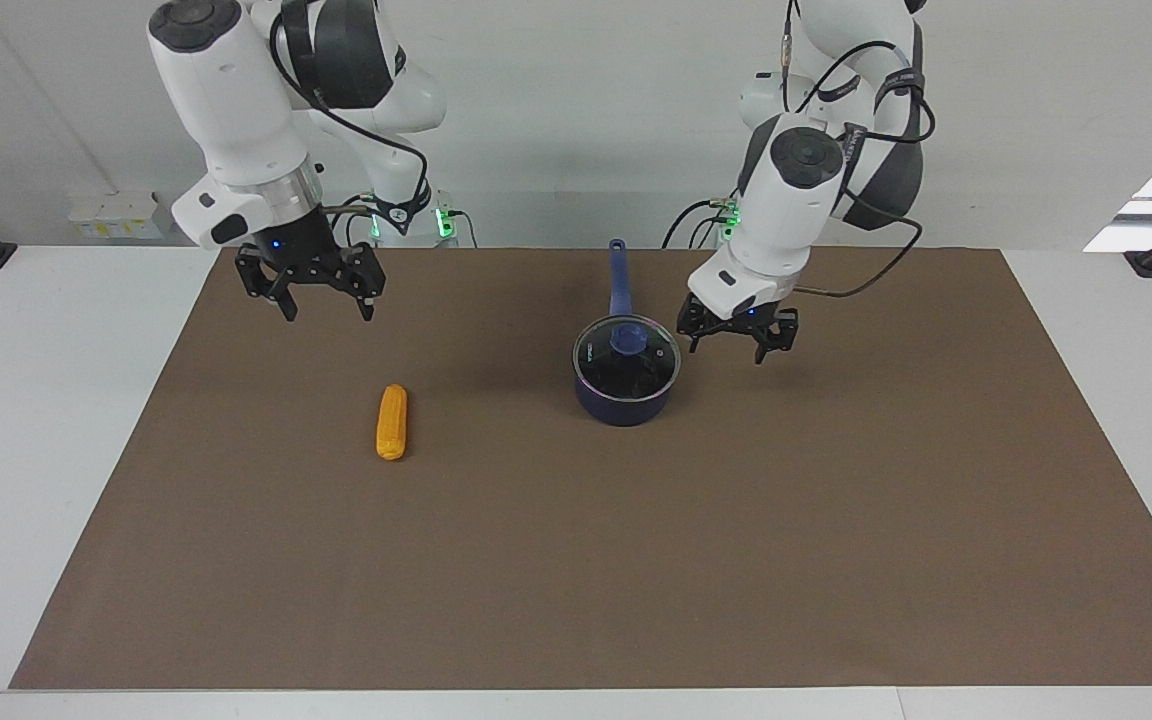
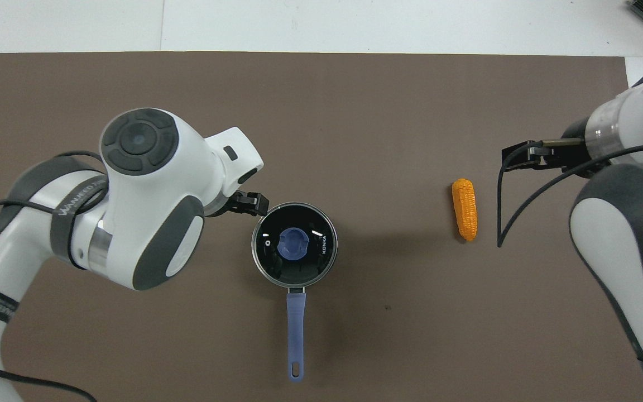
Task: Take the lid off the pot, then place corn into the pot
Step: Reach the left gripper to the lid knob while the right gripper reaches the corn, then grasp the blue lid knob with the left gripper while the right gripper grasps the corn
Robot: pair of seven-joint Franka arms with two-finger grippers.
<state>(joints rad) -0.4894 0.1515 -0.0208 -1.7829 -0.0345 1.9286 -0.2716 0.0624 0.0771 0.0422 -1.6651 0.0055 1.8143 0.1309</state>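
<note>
The glass lid is wide and flat over the pot, so my left gripper should grab it next by its narrow blue knob (image 2: 293,244).
The navy pot (image 1: 624,408) stands mid-table, its long blue handle (image 2: 296,326) pointing toward the robots. The glass lid (image 1: 652,366) with its blue knob (image 2: 293,244) sits on the pot. My left gripper (image 1: 731,348) hangs open just beside the pot's rim, on the side toward the left arm's end, well above the mat; it shows in the overhead view as the left gripper (image 2: 250,202) at the lid's edge. The orange-yellow corn (image 1: 392,422) lies on the mat toward the right arm's end. My right gripper (image 1: 329,312) is open in the air, apart from the corn (image 2: 465,209).
A brown mat (image 1: 636,560) covers most of the white table (image 1: 26,420). Nothing else lies on the mat. The left arm's big white elbow (image 2: 148,206) hides part of the mat in the overhead view.
</note>
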